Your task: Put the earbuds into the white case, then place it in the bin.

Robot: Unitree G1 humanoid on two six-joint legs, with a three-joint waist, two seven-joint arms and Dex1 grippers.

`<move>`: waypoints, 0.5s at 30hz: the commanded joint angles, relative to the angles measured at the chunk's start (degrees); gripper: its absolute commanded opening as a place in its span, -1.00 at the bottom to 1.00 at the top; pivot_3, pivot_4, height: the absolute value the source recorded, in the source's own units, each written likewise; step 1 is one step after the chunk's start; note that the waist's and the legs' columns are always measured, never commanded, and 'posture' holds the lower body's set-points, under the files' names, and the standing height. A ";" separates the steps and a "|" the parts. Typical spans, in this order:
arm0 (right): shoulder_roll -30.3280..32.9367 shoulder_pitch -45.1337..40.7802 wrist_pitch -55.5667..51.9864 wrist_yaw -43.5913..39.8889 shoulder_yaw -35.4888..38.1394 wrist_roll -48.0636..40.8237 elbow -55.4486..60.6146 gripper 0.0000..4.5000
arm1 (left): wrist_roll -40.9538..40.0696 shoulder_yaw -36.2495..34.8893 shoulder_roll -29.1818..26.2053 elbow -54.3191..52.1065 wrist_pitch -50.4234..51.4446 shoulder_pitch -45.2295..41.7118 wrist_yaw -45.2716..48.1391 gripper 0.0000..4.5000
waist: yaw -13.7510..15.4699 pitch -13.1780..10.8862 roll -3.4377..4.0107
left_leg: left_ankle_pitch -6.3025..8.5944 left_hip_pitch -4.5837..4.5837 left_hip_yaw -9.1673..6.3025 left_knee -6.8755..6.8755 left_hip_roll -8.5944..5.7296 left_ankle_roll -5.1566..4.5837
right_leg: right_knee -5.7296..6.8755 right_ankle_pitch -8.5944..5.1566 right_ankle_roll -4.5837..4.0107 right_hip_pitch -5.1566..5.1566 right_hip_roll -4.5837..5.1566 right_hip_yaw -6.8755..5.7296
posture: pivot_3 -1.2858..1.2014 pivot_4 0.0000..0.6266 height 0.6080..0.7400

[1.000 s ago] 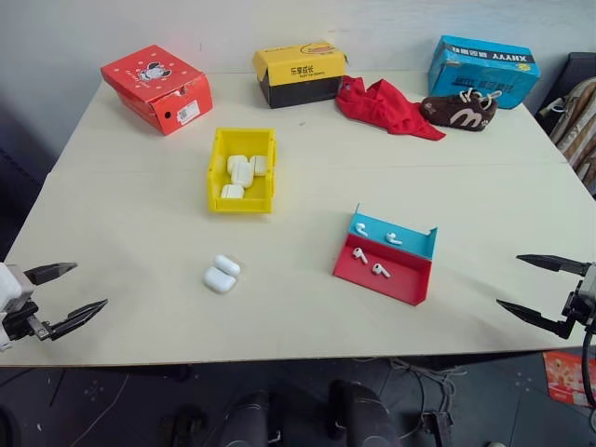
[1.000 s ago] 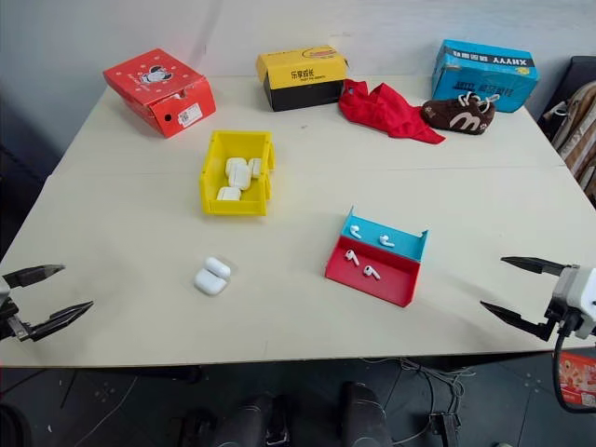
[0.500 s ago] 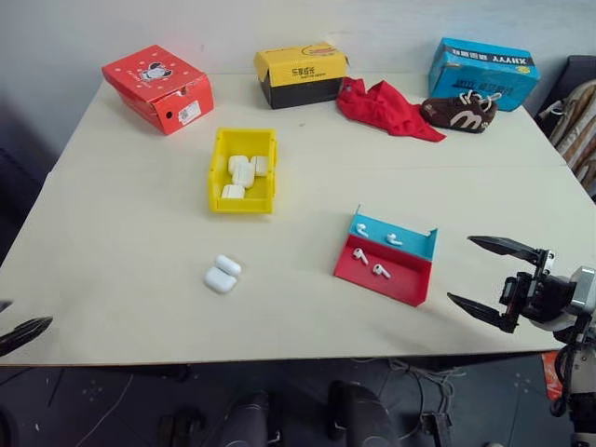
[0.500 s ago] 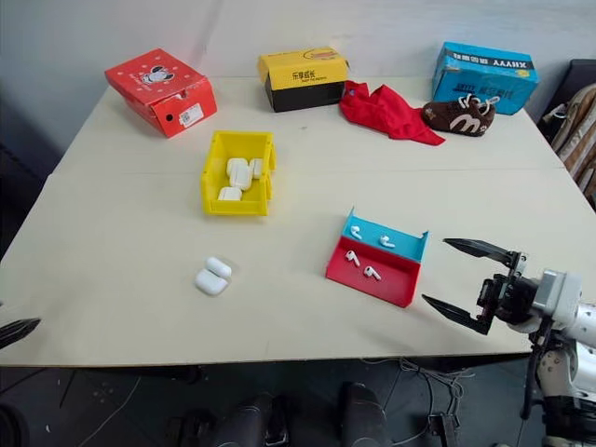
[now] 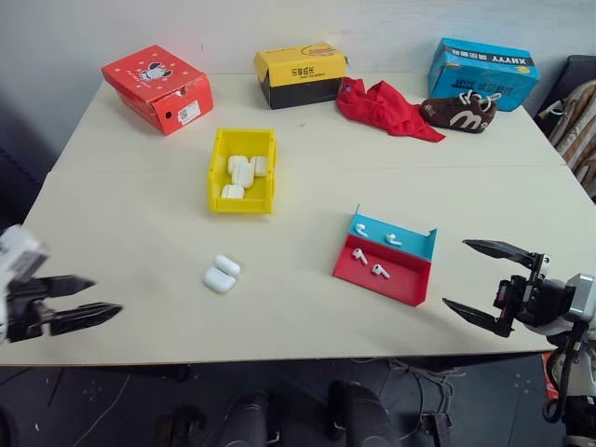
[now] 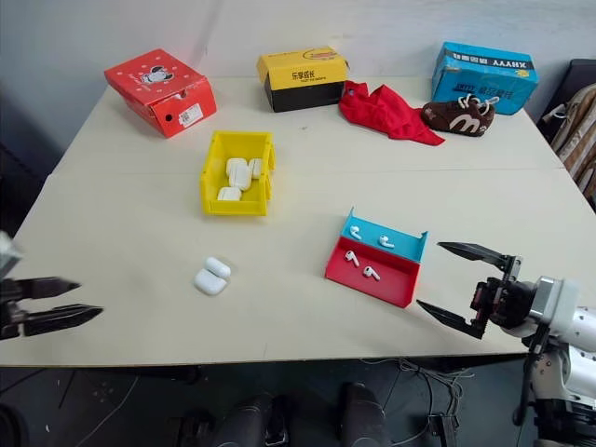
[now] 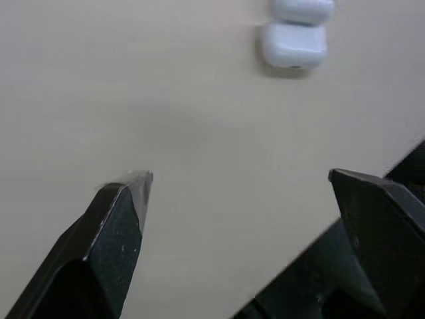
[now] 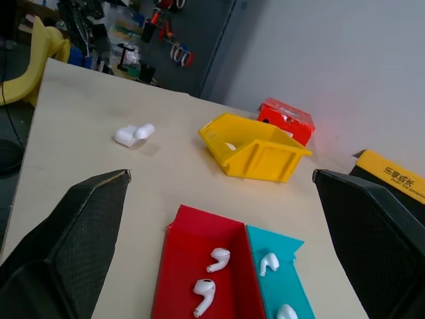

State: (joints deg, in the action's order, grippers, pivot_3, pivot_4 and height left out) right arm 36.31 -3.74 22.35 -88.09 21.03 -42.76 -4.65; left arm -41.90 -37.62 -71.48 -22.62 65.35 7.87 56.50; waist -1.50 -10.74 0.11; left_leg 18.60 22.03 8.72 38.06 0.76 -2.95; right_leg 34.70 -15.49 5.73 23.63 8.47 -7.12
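I should reach the white case with my left gripper and take hold of it by its body point(image 5: 219, 280). The white case's open lid point(image 5: 227, 264) then stays free while the earbuds go in.
The white case point(image 5: 221, 274) lies on the table with its lid flipped open, in front of the yellow bin point(image 5: 216, 173). Several white cases sit in the bin. Several earbuds point(image 5: 359, 255) lie in a red-and-blue tray point(image 5: 396, 284) to the case's right. My left gripper point(image 5: 105, 295) hovers open over the table's front left corner, well left of the case point(image 7: 294, 41). My right gripper point(image 5: 455, 273) stands open just right of the tray, pointing at it, and its wrist view looks over the earbuds point(image 8: 218, 258) toward the bin point(image 8: 255, 156).
Along the back edge stand a red shoebox point(image 5: 156, 88), a yellow-and-black shoebox point(image 5: 300, 74) and a blue shoebox point(image 5: 483, 70). A red cloth point(image 5: 386, 107) and a brown shoe point(image 5: 458, 110) lie between the last two.
My left gripper dipped off the lower left edge, then came back up and to the right over the table corner. My right gripper swung left toward the tray, then held still.
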 commanded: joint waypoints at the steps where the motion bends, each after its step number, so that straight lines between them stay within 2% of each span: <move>1: 1.46 0.25 -0.43 -1.80 0.60 -0.30 2.02 1.00 | -7.29 8.58 -0.55 -6.52 12.22 -10.51 -7.63 0.99 | -0.01 0.00 0.07 | -0.01 -0.01 0.00 0.00 0.00 0.01 | 0.04 0.00 0.00 0.01 -0.02 0.02 | 0.03 -0.52 1.00; 5: 1.70 0.87 -0.58 -1.28 0.41 -0.31 2.80 1.00 | -7.82 17.41 6.07 -7.30 22.99 -24.86 -17.18 0.99 | 0.02 0.00 0.11 | -0.10 -0.07 0.02 0.03 0.02 0.04 | 0.40 -0.03 -0.05 -0.03 -0.20 0.04 | 0.03 -0.52 1.00; 7: 1.69 1.26 -0.55 -0.95 0.48 -0.37 3.06 1.00 | -6.99 20.04 9.02 -7.28 26.33 -28.83 -20.44 0.99 | -0.03 0.00 0.08 | -0.27 -0.06 0.02 0.10 0.08 -0.11 | 0.42 -0.03 -0.05 -0.06 -0.39 0.06 | 0.03 -0.52 1.00; 12: 1.38 2.39 0.24 1.03 0.90 0.73 4.02 1.00 | -2.28 28.32 14.66 -5.51 26.45 -34.77 -28.01 0.99 | 0.29 -0.01 0.06 | -0.32 -0.11 0.02 0.15 0.13 -0.08 | 0.47 -0.03 -0.05 -0.06 -0.80 0.30 | 0.03 -0.52 1.00; 15: 1.38 2.45 0.10 3.27 0.76 1.82 5.57 1.00 | 0.35 33.13 15.61 -3.65 24.41 -36.69 -29.25 0.99 | 0.42 0.00 0.04 | -0.29 -0.10 0.02 0.20 0.13 0.05 | 0.46 -0.03 -0.05 -0.06 -0.78 0.33 | 0.03 -0.52 1.00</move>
State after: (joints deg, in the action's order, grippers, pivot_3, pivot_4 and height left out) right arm 37.45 -1.34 22.10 -86.01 20.63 -41.28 -1.59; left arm -43.94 -6.34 -55.79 -26.87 91.51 -27.62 28.22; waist -1.08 -10.74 0.15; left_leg 18.31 21.93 8.74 38.27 0.89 -2.88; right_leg 35.15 -15.52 5.67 23.57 7.69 -6.78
